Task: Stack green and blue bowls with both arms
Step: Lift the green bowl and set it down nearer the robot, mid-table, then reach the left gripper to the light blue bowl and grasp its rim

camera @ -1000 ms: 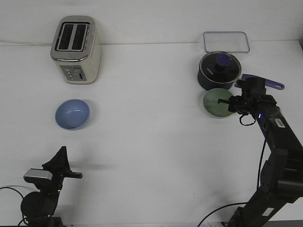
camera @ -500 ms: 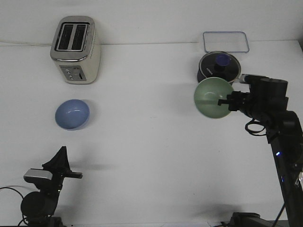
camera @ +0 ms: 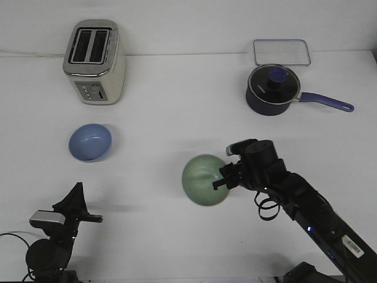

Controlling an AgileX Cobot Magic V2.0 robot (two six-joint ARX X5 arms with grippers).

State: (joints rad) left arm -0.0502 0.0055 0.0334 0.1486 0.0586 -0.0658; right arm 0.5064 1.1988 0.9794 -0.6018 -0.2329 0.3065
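The robot's right gripper should keep holding the bowl and move about 4 cm up and about 3 cm back toward the robot before letting go, because the pale green bowl [camera: 203, 179] hangs tilted with its base above the white table.
The pale green bowl [camera: 203, 179] is held by its right rim in my right gripper [camera: 221, 180], which is shut on it, near the middle of the table toward the front. The bowl looks lifted and tilted. The periwinkle blue bowl [camera: 90, 142] sits upright on the table at the left, below the toaster, well left of the green bowl. My left gripper [camera: 76, 200] rests low at the front left corner, away from both bowls; its fingers point toward the back and are shut.
A cream and chrome toaster [camera: 94, 62] stands at the back left. A dark navy saucepan [camera: 272, 89] with a purple handle sits at the back right, with a clear rectangular lid [camera: 281, 52] behind it.
My right gripper lifted the green bowl from beside the saucepan and carried it left and toward the front, to the table's middle. The left arm and blue bowl have not moved.
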